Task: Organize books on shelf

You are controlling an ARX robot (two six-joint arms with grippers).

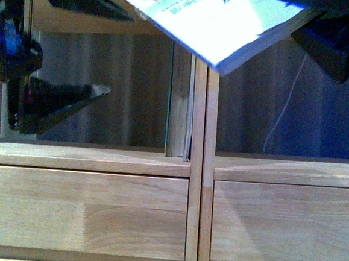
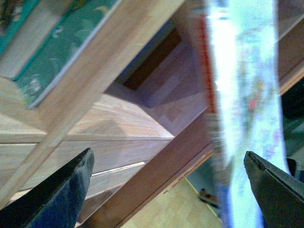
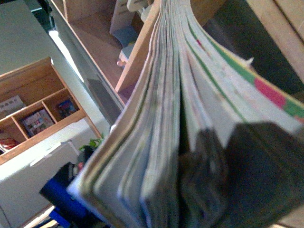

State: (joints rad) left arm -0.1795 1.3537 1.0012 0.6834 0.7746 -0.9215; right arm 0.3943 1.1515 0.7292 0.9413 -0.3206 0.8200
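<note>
I should reach the white paperback book with my left gripper and grab the book's loose end [image 1: 162,21], because my right gripper's fingers already cover the book's opposite end.
My right gripper [image 3: 209,180] is shut on the white paperback [image 1: 219,19], which hangs tilted at the top of the front view, in front of the shelf's twin centre posts [image 1: 200,169]. Its page edges fill the right wrist view [image 3: 161,118]. In the left wrist view the paperback [image 2: 242,95] shows blurred, with its red-and-white spine. The teal-edged book [image 1: 180,101] stands upright in the left compartment against the post. My left gripper [image 1: 56,103] is open at the left, away from both books; its fingers [image 2: 61,190] stand wide apart.
Two plain drawer fronts [image 1: 83,211] lie under the shelf board [image 1: 82,156]. A thin white cord [image 1: 285,109] hangs in the right compartment. A green patterned book [image 2: 61,47] shows in the left wrist view. Another bookcase [image 3: 38,109] shows behind in the right wrist view.
</note>
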